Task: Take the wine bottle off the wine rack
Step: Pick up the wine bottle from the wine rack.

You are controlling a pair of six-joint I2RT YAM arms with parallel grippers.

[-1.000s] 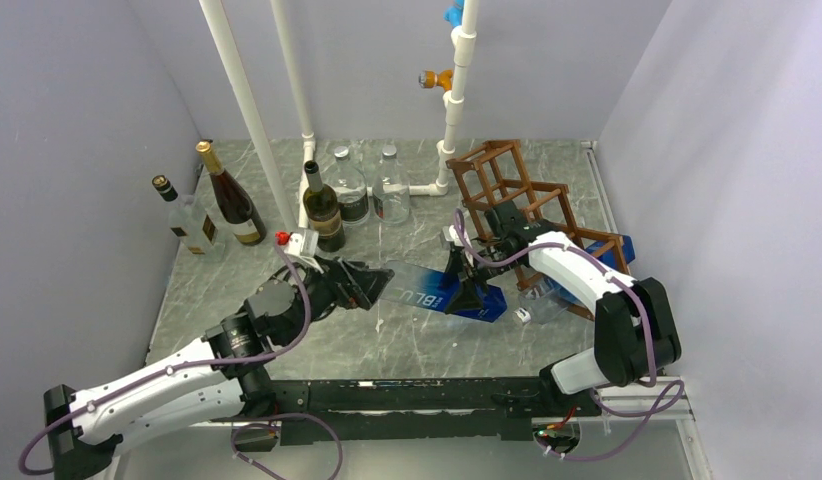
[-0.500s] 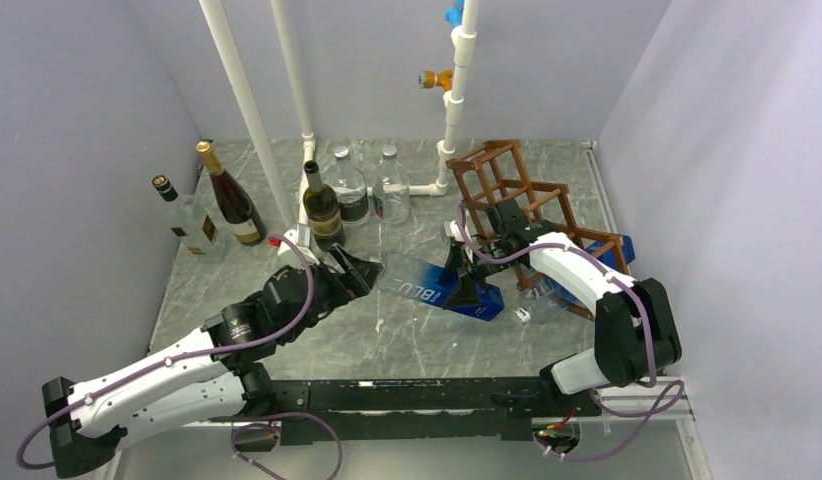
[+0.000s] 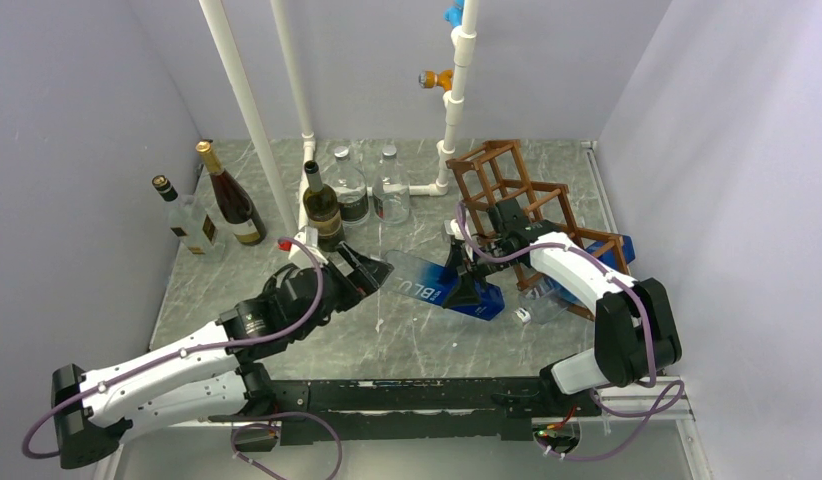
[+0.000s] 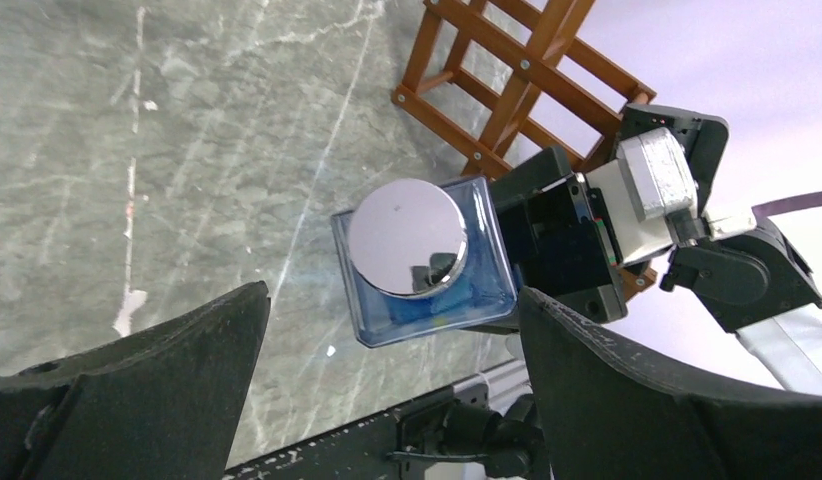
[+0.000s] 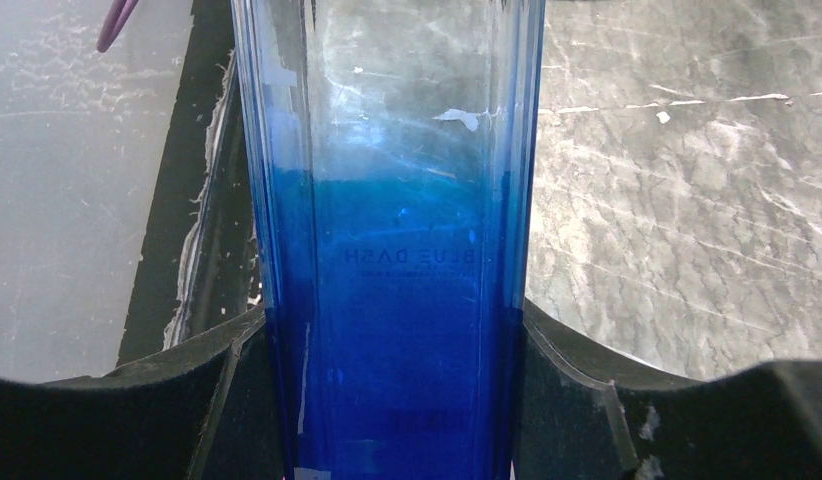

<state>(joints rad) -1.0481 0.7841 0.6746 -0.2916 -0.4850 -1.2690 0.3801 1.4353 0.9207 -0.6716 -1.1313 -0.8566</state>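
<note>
I will next grab the wine bottle by its cap end with my left gripper, one finger on each side. The bottle's base then stays free to stand upright.
The wine bottle is a square blue and clear glass bottle with a silver round cap. It lies nearly level above the table, its cap end toward the left arm. My right gripper is shut on the blue lower body, a finger on each side. My left gripper is open, its fingers spread wide to either side of the cap end without touching. The reddish-brown wine rack stands behind the right arm and shows in the left wrist view.
Several upright bottles stand at the back left and centre, beside white pipes. A second blue bottle lies in the rack. The black base rail runs along the near edge.
My left gripper has moved up and right toward the bottle's cap end. The right gripper and the bottle have barely moved.
</note>
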